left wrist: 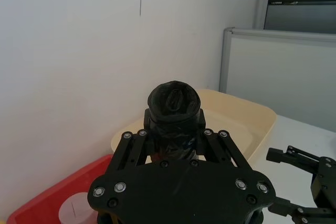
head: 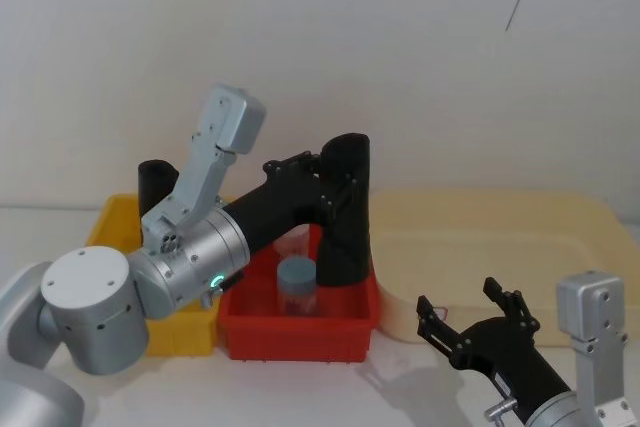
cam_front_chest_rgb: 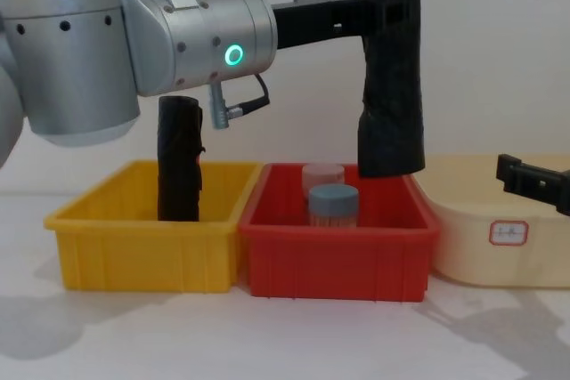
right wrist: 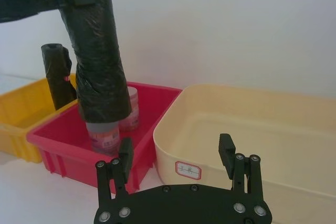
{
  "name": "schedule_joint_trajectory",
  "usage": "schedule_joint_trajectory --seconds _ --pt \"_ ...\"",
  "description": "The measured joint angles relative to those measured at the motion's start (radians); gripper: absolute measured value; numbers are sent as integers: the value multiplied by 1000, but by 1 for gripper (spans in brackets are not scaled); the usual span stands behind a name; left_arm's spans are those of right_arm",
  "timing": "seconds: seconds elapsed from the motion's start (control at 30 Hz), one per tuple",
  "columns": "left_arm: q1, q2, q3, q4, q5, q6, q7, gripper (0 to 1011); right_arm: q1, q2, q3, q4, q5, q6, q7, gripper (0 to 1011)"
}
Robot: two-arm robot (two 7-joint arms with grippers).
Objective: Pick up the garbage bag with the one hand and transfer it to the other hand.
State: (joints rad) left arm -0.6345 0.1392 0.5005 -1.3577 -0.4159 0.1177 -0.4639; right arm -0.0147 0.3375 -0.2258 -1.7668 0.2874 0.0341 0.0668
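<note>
I next need to take over the garbage bag (cam_front_chest_rgb: 392,86) from my left gripper, so my right gripper needs to grab the bag by its lower part (cam_front_chest_rgb: 391,144).
The garbage bag (cam_front_chest_rgb: 392,86), a tall black crinkled roll, hangs upright over the red bin (cam_front_chest_rgb: 338,260). My left gripper (cam_front_chest_rgb: 387,15), on the arm with the green ring, is shut on the bag's upper part. The bag's top end (left wrist: 173,103) shows between the fingers in the left wrist view. The bag (head: 345,217) has its lower end (right wrist: 102,103) level with the jars in the bin. My right gripper (head: 460,299) stands open low at the right, in front of the cream tray (head: 500,222), apart from the bag, with nothing between its fingers.
A yellow bin (cam_front_chest_rgb: 142,255) at the left holds a second black roll (cam_front_chest_rgb: 178,157) standing upright. Two jars stand in the red bin, one with a grey-blue lid (cam_front_chest_rgb: 333,204). The cream tray (right wrist: 236,129) lies right of the red bin. A white wall stands behind.
</note>
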Motion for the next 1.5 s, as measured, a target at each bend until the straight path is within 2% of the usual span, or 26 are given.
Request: schedule_joint_trajectory --seconds 0.57,1.1,1.5 --pt "-16 -12 14 44 -6 -5 3 386 11 4 -9 2 -12 -8 16 1000" --pt "-20 -15 17 55 -8 -8 4 386 104 11 -76 52 -45 -66 136 1000" --pt "-21 -16 19 57 -8 -8 4 386 140 -9 -98 116 -50 -94 186 1000"
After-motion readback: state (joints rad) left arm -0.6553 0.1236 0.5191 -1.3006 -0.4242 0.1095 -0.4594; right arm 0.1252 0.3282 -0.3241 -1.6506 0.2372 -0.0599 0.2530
